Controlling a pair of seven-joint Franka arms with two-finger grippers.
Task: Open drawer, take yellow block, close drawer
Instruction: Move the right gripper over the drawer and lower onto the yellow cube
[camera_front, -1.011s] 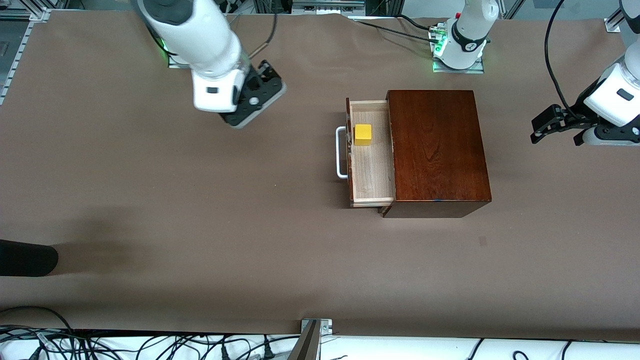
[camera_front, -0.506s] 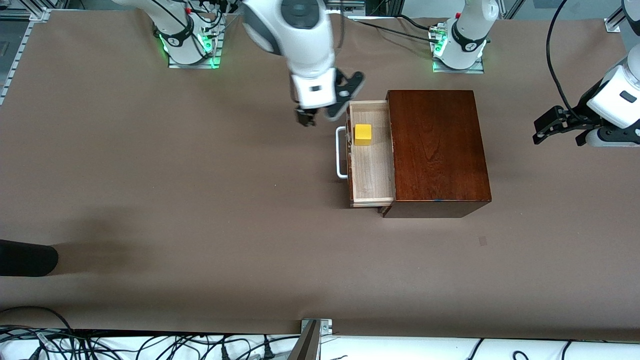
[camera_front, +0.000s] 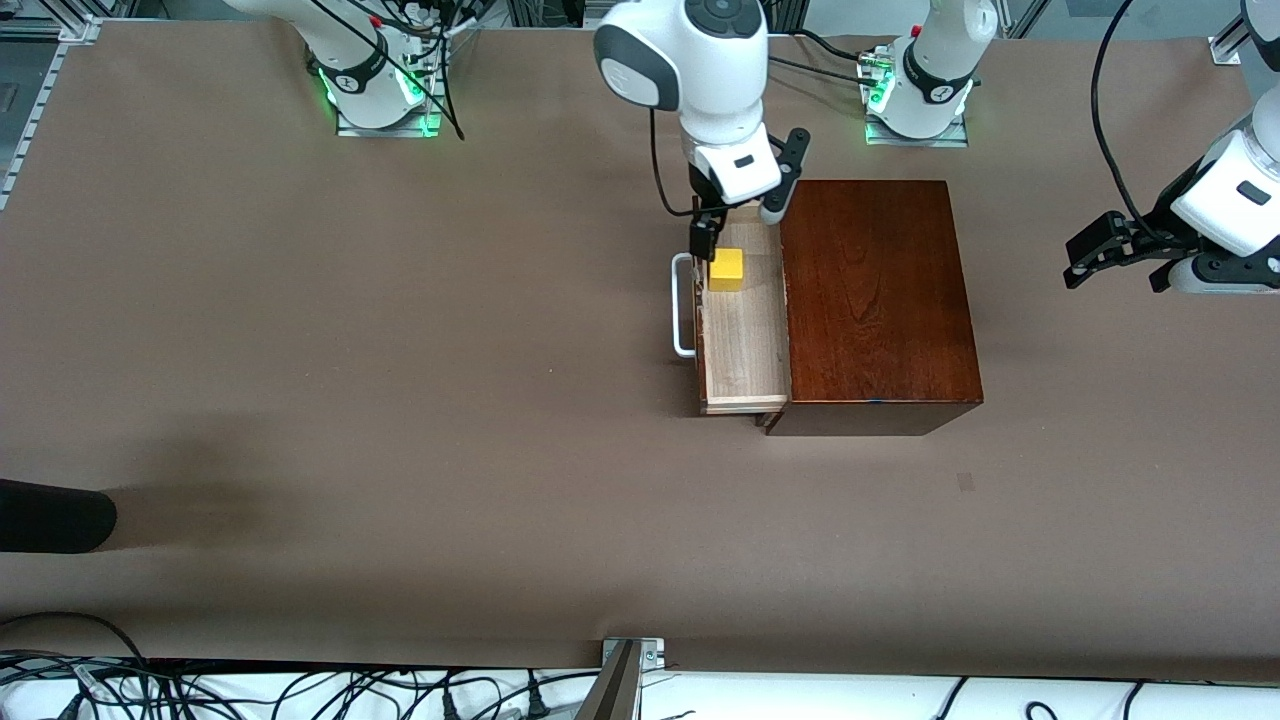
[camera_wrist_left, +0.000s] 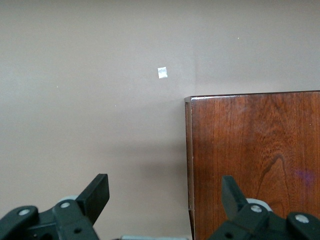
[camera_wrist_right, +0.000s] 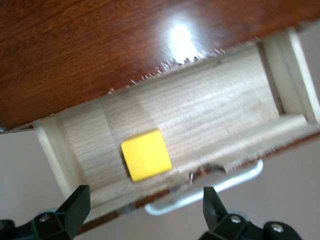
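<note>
Next, my right gripper takes hold of the yellow block by its opposite sides and lifts it out of the open drawer (camera_front: 745, 340).
The drawer (camera_front: 745, 340) stands pulled out of the dark mahogany box (camera_front: 870, 290), toward the right arm's end of the table. Its white handle (camera_front: 683, 310) faces that end. The yellow block (camera_front: 727, 269) lies in the drawer's tray, at the end farther from the front camera. My right gripper (camera_front: 708, 238) hangs open and empty just over the drawer front beside the block. In the right wrist view the block (camera_wrist_right: 146, 161), the tray (camera_wrist_right: 215, 120) and the handle (camera_wrist_right: 215, 190) show past the gripper (camera_wrist_right: 146, 196). My left gripper (camera_front: 1115, 270) waits open past the box; its wrist view (camera_wrist_left: 164, 195) shows a box corner (camera_wrist_left: 250, 165).
A black object (camera_front: 50, 515) juts in at the table's edge at the right arm's end, nearer the front camera. A small pale mark (camera_front: 965, 482) lies on the brown table cover (camera_front: 400, 350). Cables run along the front edge.
My right arm has swung from near its own base across the table to the open drawer and now hangs over the block's end. The left arm, drawer and block have not moved.
</note>
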